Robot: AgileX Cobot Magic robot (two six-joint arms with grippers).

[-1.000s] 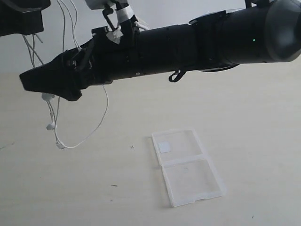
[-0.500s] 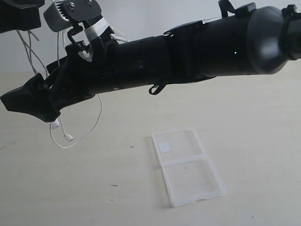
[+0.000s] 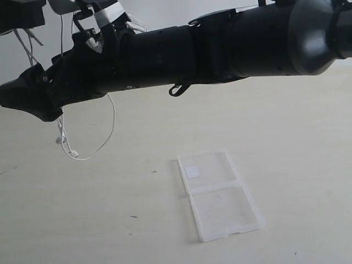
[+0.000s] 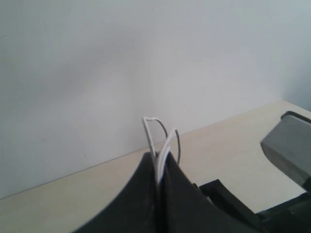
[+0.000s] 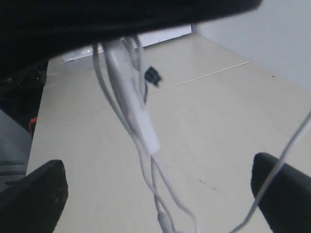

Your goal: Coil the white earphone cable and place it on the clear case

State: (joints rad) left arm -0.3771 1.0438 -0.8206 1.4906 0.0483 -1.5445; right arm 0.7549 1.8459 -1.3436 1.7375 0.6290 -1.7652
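Observation:
The coil should go on the clear case (image 3: 218, 195), so the robot's right gripper needs to grab the white earphone cable (image 3: 110, 118) by its hanging parts next.
The white earphone cable (image 3: 110, 118) hangs from the top left and loops down to its earbuds (image 3: 65, 144), just above the table. My left gripper (image 3: 21, 12) sits at the top left corner. In the left wrist view it is shut (image 4: 159, 162) on several cable strands (image 4: 151, 132). My right arm reaches across the whole scene, and its gripper (image 3: 25, 102) is at the far left beside the hanging strands. Its fingers (image 5: 34, 194) are wide open, with the cable and its inline remote (image 5: 132, 109) dangling between them untouched. The clear case (image 3: 218, 195) lies open on the table, with a white sticker (image 3: 192, 171) on its far half.
The right arm's thick black body (image 3: 231, 44) spans the upper scene above the table. The beige table (image 3: 110, 220) ends at a pale wall (image 4: 146, 58) behind.
The right arm has swung further left and its gripper is still at the same height. The cable's hanging loop and earbuds have shifted with it.

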